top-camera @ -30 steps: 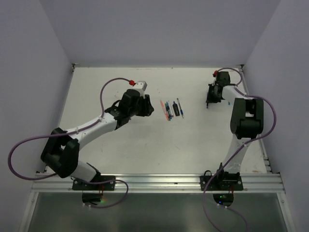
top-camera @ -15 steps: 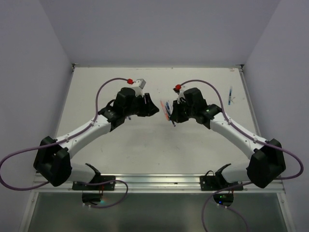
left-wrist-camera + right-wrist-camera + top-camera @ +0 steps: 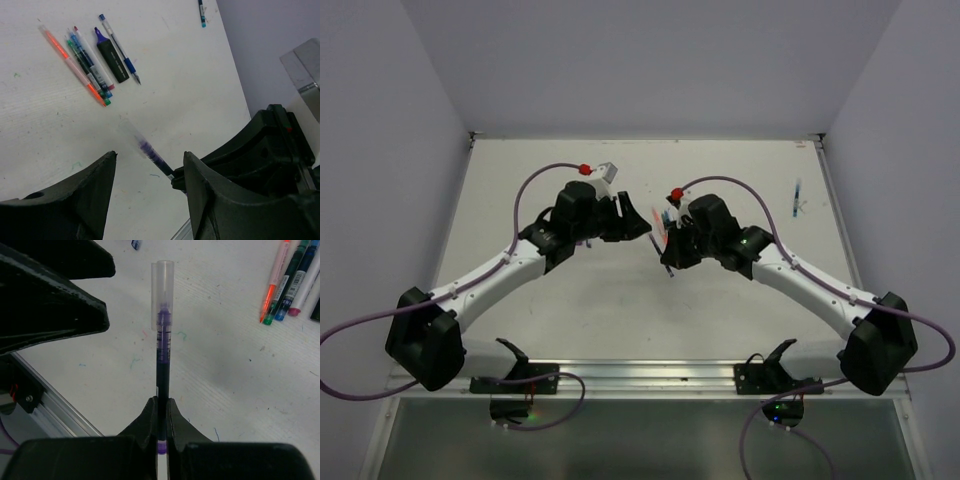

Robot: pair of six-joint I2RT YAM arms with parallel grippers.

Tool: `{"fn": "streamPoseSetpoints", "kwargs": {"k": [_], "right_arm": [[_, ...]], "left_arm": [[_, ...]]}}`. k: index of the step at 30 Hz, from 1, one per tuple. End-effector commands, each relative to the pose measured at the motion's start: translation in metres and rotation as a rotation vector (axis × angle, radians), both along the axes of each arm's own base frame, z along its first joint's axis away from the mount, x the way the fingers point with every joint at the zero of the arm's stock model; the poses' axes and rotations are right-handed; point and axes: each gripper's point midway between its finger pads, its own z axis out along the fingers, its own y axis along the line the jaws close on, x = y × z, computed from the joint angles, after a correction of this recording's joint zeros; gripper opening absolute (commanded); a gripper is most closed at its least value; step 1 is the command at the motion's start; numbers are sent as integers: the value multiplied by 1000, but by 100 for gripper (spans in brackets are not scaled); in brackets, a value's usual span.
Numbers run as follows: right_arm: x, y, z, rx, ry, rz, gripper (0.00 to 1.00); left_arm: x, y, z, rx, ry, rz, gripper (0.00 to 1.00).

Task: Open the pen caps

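Note:
I will pull the purple pen's clear cap open next, so my left gripper will grab that cap, away from the pen's body in my right gripper.
My right gripper (image 3: pixel 161 410) is shut on a thin purple pen (image 3: pixel 162 347), which points away from it toward my left gripper. The pen's clear cap (image 3: pixel 162 282) is on its far end. In the left wrist view the pen (image 3: pixel 152 155) and its cap (image 3: pixel 129 131) lie between my open left fingers, touching neither; the left gripper (image 3: pixel 150 162) is empty. From above, the left gripper (image 3: pixel 638 223) and right gripper (image 3: pixel 667 260) face each other mid-table. A row of pens lies on the table: an orange one (image 3: pixel 70 60), green and blue ones (image 3: pixel 89 67), a stubby purple-tipped marker (image 3: pixel 111 59) and a blue pen (image 3: pixel 121 52).
A lone blue-teal pen (image 3: pixel 796 197) lies at the back right near the wall; it also shows in the left wrist view (image 3: pixel 201 11). The aluminium rail (image 3: pixel 650 378) runs along the near edge. White walls close in the table on three sides.
My right arm has swung from the back right corner to the table's middle, holding the purple pen. My left gripper has shifted slightly right, toward it.

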Motion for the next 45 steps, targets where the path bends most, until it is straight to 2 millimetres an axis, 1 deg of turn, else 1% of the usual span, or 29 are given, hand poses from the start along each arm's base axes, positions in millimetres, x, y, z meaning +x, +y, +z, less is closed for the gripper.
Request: {"fn": "streamPoseSetpoints", "kwargs": {"k": [1, 3, 8, 12, 14, 15, 20, 23, 26, 27, 29, 30, 32, 33, 34, 36, 38, 42, 45], "right_arm": [[2, 7, 29, 76, -60, 0, 0], [1, 7, 30, 79, -60, 2, 0], [-4, 12, 37, 108, -61, 22, 0], [-6, 17, 40, 129, -55, 41, 0], [-6, 20, 41, 139, -57, 47, 0], [-6, 22, 42, 143, -58, 51, 0], [-5, 25, 43, 149, -62, 54, 0], [-5, 26, 41, 150, -57, 57, 0], [-5, 27, 36, 147, -51, 57, 0], [-5, 27, 35, 148, -52, 57, 0], [-4, 27, 34, 144, -52, 53, 0], [-3, 26, 34, 142, -58, 52, 1], [0, 25, 35, 131, -73, 39, 11], [2, 25, 37, 131, -81, 38, 19], [4, 25, 37, 125, -89, 33, 25], [8, 26, 36, 115, -89, 30, 31], [11, 28, 37, 115, -94, 29, 32], [15, 37, 39, 144, -91, 41, 32], [16, 43, 37, 153, -79, 50, 32]], "left_arm": [[4, 4, -5, -13, 23, 11, 59], [6, 6, -9, -9, 35, 20, 59], [11, 3, -17, -12, 57, 19, 59], [13, -4, -16, -52, 66, -5, 58], [11, -7, -19, -62, 90, -20, 58], [14, -11, -11, -89, 62, -28, 58], [11, -14, -12, -113, 81, -48, 55], [9, -14, -14, -120, 89, -53, 50], [8, -14, -15, -141, 90, -65, 33], [7, -12, -16, -143, 96, -65, 21], [8, -11, -16, -147, 95, -65, 5], [7, -11, -19, -149, 106, -66, 0], [6, -11, -19, -162, 106, -70, 0], [4, -12, -21, -169, 117, -78, 0], [4, -12, -22, -170, 123, -78, 0], [3, -13, -22, -179, 129, -88, 0], [3, -13, -24, -180, 132, -90, 0], [2, -13, -22, -190, 136, -89, 0], [1, -15, -21, -206, 141, -98, 0]]}}
